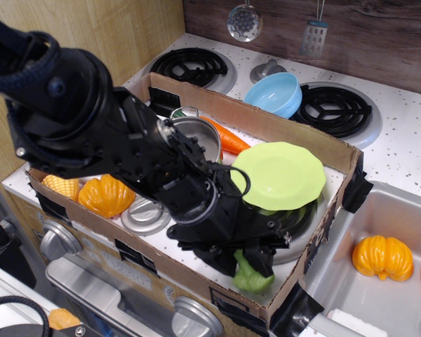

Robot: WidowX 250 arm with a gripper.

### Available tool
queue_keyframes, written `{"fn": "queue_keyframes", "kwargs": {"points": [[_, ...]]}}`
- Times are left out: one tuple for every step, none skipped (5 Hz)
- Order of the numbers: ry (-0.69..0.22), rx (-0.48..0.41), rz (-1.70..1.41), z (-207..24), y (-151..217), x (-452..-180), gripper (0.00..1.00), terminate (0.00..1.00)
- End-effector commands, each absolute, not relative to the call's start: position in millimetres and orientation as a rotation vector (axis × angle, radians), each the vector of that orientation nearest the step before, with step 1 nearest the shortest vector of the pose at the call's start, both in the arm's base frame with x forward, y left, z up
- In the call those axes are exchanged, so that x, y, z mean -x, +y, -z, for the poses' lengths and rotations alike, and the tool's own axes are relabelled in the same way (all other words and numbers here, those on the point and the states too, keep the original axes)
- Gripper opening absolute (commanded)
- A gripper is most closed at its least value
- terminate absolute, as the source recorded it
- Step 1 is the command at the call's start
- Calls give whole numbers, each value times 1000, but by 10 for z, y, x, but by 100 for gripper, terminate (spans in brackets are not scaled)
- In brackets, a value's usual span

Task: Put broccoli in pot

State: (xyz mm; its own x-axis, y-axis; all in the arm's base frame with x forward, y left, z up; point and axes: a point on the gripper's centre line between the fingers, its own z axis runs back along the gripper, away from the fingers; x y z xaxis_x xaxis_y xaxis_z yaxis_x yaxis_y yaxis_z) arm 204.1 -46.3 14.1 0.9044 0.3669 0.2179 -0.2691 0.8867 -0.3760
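My gripper picks up the light-green broccoli by its stalk [242, 260] next and puts the broccoli in the pot [200, 135].
The light-green broccoli [252, 279] lies on the box floor at the front right corner of the cardboard box [288, 130]. My black gripper [244, 261] is lowered over it, its jaws open and standing on either side of the stalk; the arm hides the broccoli's upper part. The shiny steel pot [200, 135] stands at the back of the box, upper left of the gripper, with the arm covering part of it.
A green plate [284, 174] leans in the box right of the pot, an orange carrot [228, 139] behind it. Corn [62, 187], an orange squash [107, 194] and a metal lid [144, 214] lie at the box's left. A blue bowl [275, 93] sits on the stove; a pumpkin [382, 257] in the sink.
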Motion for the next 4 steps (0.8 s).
{"fn": "queue_keyframes", "kwargs": {"points": [[-316,338,-294,-192,-453,-2142,0,0],[-315,306,-272,-257,-430,-2174,0,0],[-313,260,-264,-437,-373,-2208,0,0],[-319,218,-216,-636,-172,-2351,0,0]]}}
